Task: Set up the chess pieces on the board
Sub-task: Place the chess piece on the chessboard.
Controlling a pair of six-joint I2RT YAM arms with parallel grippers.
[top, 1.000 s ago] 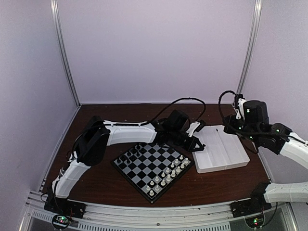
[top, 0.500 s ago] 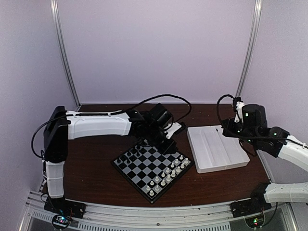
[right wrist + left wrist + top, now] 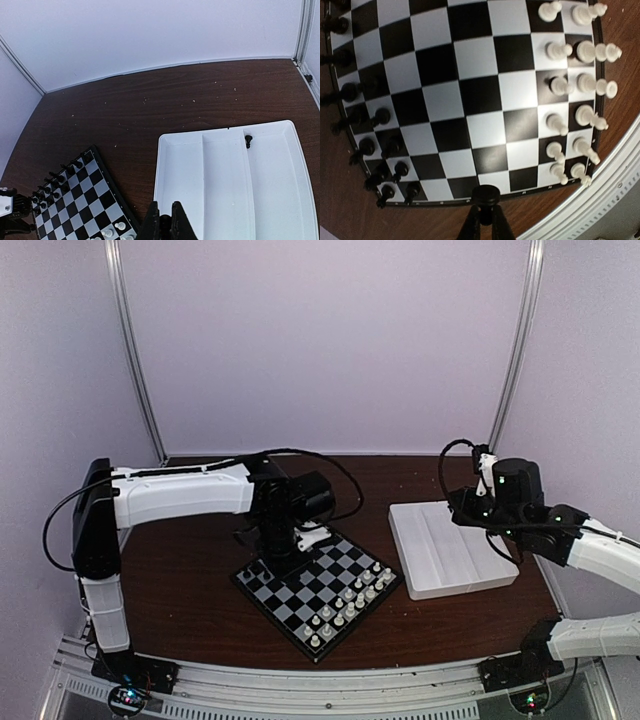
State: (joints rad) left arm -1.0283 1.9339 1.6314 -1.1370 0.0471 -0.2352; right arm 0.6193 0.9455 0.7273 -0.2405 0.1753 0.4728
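Observation:
The black chess piece hangs high above the board's edge and would fall near it if my left gripper opened now, so my left gripper should keep holding it. It needs to lower about 6 cm and move about 4 cm to the left first, then let go of the piece.
My left gripper [image 3: 485, 220] is shut on a black chess piece [image 3: 485, 195], whose round base faces the camera. It hangs over the near-left edge of the board [image 3: 470, 100], about midway along. Black chess pieces [image 3: 381, 116] stand in two rows along one side of the board and white pieces [image 3: 560, 85] along the other. My right gripper [image 3: 164, 226] hovers over the white tray [image 3: 225, 175], shut, with a small dark thing between its fingers that looks like a black piece. One black piece [image 3: 248, 140] lies in the tray.
The board [image 3: 300, 590] sits turned like a diamond in the middle of the brown table, and the tray [image 3: 450, 550] lies just to its right. My right gripper [image 3: 458, 505] is above the tray's far-left part. Metal rails run along the near edge.
My left arm has swung left from beside the tray to above the board's near-left edge, carrying its piece. The right arm has drifted a little left over the tray.

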